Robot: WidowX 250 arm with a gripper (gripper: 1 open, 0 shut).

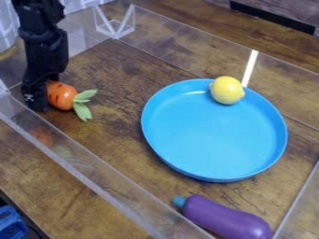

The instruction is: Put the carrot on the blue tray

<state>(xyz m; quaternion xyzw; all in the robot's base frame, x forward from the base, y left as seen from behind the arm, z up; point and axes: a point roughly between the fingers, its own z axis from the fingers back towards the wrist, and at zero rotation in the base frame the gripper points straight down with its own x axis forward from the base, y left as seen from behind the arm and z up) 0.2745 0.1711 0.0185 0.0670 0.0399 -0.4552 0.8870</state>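
Note:
My gripper's fingers are low beside the carrot, so it is now time to close on the carrot's orange body (62, 96).
The carrot (62, 95), small and orange with green leaves pointing down-right, lies on the wooden table at the far left. My black gripper (39, 95) comes straight down at the carrot's left side. Its jaws stand open, with the fingertips low at the table and touching or nearly touching the carrot; I cannot tell whether the carrot is between them. The blue tray (206, 145), a wide round plate with a raised rim, sits to the right, well apart from the carrot.
A yellow round fruit (226, 90) rests on the tray's far rim, with a white stick (251, 67) leaning behind it. A purple eggplant (226, 219) lies at the front right. Clear plastic walls (75, 163) border the work area.

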